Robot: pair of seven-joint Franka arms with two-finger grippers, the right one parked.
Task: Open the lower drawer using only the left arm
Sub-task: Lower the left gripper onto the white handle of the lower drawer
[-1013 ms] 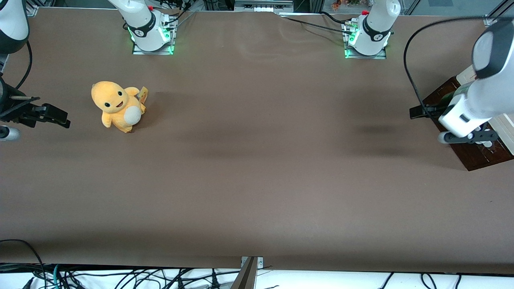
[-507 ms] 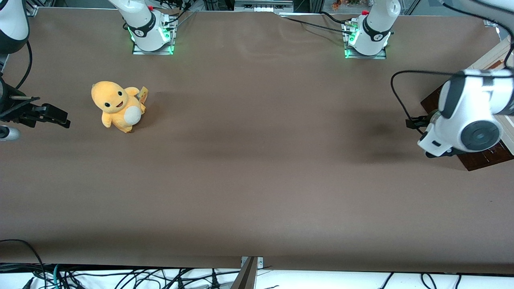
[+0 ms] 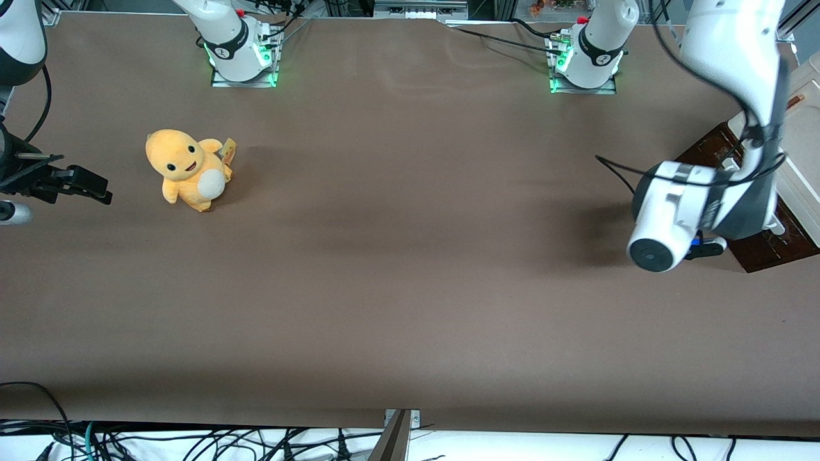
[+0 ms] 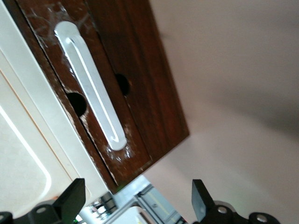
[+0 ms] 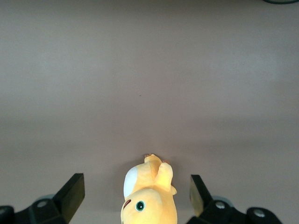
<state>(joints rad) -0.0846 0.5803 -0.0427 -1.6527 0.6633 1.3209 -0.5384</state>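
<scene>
To open the lower drawer (image 4: 134, 148), my left gripper next needs to grab its long white bar handle (image 4: 91, 88).
The lower drawer (image 3: 765, 251) is dark brown wood and sits shut in the cream-white cabinet (image 3: 804, 153) at the working arm's end of the table. In the left wrist view its front (image 4: 140, 100) carries a long white bar handle (image 4: 91, 88). The left arm (image 3: 695, 205) hangs low in front of the drawer and hides most of it from the front camera. My gripper (image 4: 136, 205) faces the drawer front, open, its black fingers (image 4: 72, 203) wide apart with nothing between them. It stands apart from the handle.
A yellow plush toy (image 3: 186, 169) sits on the brown table (image 3: 410, 256) toward the parked arm's end, also seen as the plush toy (image 5: 149, 198) in the right wrist view. Two arm bases (image 3: 243, 54) stand along the table edge farthest from the front camera.
The left arm's wrist has swung out from over the drawer toward the parked arm's end and turned, so it now hangs in front of the drawer.
</scene>
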